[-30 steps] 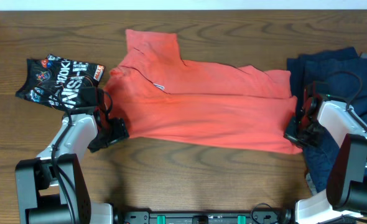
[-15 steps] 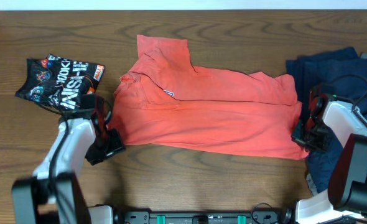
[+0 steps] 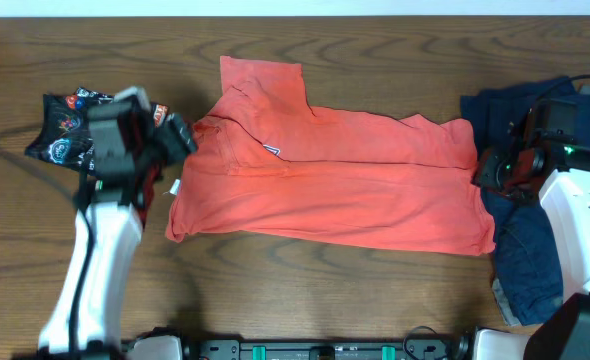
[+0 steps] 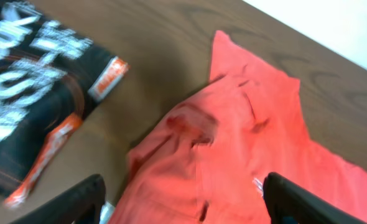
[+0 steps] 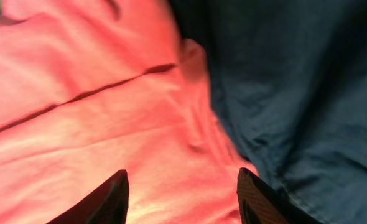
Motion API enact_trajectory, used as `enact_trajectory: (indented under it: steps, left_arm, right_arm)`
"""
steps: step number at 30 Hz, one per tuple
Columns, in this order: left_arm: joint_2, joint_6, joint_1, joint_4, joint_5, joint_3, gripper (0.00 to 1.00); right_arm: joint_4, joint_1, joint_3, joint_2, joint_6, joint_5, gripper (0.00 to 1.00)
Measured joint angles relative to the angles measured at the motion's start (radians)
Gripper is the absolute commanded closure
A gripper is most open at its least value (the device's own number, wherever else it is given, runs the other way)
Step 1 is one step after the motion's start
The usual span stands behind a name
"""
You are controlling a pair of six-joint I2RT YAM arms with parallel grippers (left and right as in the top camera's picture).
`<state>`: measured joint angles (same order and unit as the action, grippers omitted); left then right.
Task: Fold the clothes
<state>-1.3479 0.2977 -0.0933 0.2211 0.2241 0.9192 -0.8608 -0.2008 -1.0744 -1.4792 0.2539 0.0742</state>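
Observation:
Next, my left gripper grabs the sleeve of the T-shirt at the back, on the black-garment side, to fold the T-shirt.
The coral-red T-shirt lies folded lengthwise across the middle of the table, one sleeve sticking up at the back. My left gripper hovers over the shirt's left end and is open. In the left wrist view its fingertips stand wide apart above the red cloth, holding nothing. My right gripper is at the shirt's right edge, open. In the right wrist view it hangs over the seam between the red shirt and the navy garment.
A small black printed garment lies at the left, just beyond my left arm, and shows in the left wrist view. The dark navy garment is heaped at the right edge, partly under my right arm.
Both grippers have left the shirt's front corners and moved toward the back. The right one went from shut to open, letting go of the cloth. The shirt's left edge has settled.

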Motion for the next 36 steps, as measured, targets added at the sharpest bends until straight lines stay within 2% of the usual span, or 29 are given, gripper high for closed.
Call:
enact_trajectory:
  steps: [5, 13, 17, 21, 23, 26, 27, 28, 29, 31, 36]
  left_arm:
    - [-0.296, -0.034, 0.034, -0.024, 0.048, 0.240, 0.09]
    - [-0.734, -0.063, 0.058, -0.031, 0.169, 0.634, 0.09]
    - [-0.882, -0.063, 0.062, -0.048, 0.212, 0.734, 0.09]
    - [-0.961, -0.062, 0.079, -0.077, 0.231, 0.753, 0.11]
    - [-0.980, -0.063, 0.092, -0.086, 0.240, 0.753, 0.14]
    - [-0.986, -0.055, 0.118, -0.086, 0.245, 0.763, 0.33]
    - [-0.987, -0.056, 0.126, -0.085, 0.244, 0.763, 0.50]
    - [-0.989, -0.053, 0.135, -0.084, 0.247, 0.763, 0.72]
    - [-0.992, -0.057, 0.144, -0.083, 0.248, 0.763, 0.85]
    - [-0.996, -0.058, 0.155, -0.082, 0.249, 0.763, 0.94]
    - [-0.997, -0.032, 0.140, -0.065, 0.255, 0.763, 0.94]
  right_arm:
    - [0.002, 0.030, 0.000, 0.013, -0.028, 0.039, 0.43]
    - [0.002, 0.079, 0.000, 0.014, -0.036, 0.054, 0.43]
    - [0.003, 0.091, 0.000, 0.014, -0.036, 0.058, 0.43]
    - [0.011, 0.093, 0.000, 0.014, -0.036, 0.061, 0.43]
    - [0.018, 0.095, 0.000, 0.014, -0.036, 0.061, 0.43]
    - [0.035, 0.100, 0.000, 0.014, -0.036, 0.061, 0.43]
    - [0.045, 0.100, 0.000, 0.014, -0.036, 0.062, 0.43]
    - [0.057, 0.100, 0.000, 0.014, -0.036, 0.061, 0.42]
    - [0.071, 0.100, 0.000, 0.014, -0.036, 0.061, 0.41]
    - [0.097, 0.100, 0.000, 0.014, -0.036, 0.061, 0.40]
    - [0.207, 0.100, 0.000, 0.014, -0.038, 0.061, 0.38]
